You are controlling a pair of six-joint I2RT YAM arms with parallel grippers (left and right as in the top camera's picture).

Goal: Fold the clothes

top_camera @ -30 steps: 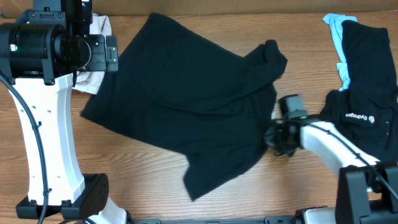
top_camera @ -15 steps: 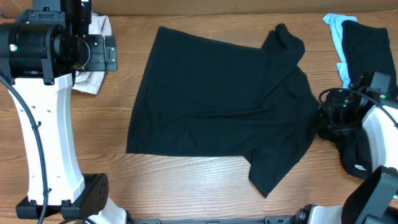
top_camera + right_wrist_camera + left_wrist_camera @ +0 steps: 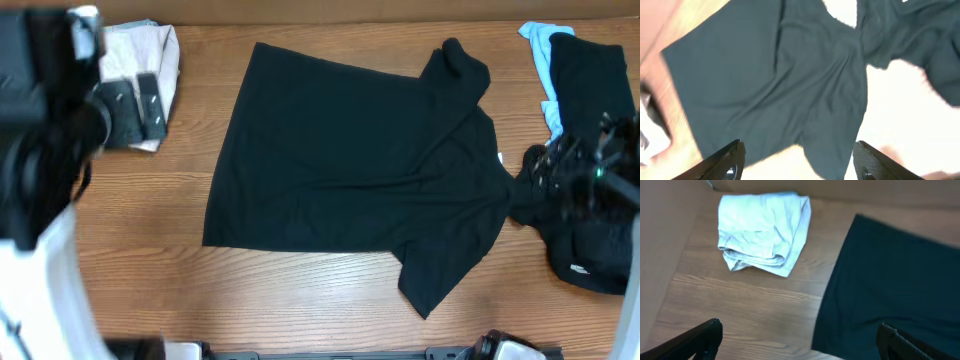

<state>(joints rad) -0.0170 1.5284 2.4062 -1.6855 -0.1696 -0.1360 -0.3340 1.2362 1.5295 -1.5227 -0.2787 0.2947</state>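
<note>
My left gripper should grab the plain black T-shirt by its near hem corner and leave the sleeve end to my right gripper, so the T-shirt can be folded.
A plain black T-shirt [image 3: 350,170] lies spread flat across the middle of the table, one sleeve bunched at its top right. A second black shirt with white logo [image 3: 590,120] is heaped at the right edge over a light-blue piece [image 3: 543,55]. My right gripper [image 3: 545,178], blurred, hovers over the plain shirt's right edge. In its wrist view the right gripper [image 3: 799,152] is open above the shirt [image 3: 780,75], holding nothing. My left gripper [image 3: 799,335] is wide open over bare wood beside the shirt's left edge [image 3: 900,280].
A pale beige folded garment [image 3: 140,55] sits at the back left corner, also in the left wrist view [image 3: 765,230]. The left arm [image 3: 40,150] fills the left side of the overhead view, blurred. A brown wall runs behind the table.
The right gripper dragged the black shirt rightward until it lay flat, then opened, let go and lifted. The left arm has started moving and looks blurred now.
</note>
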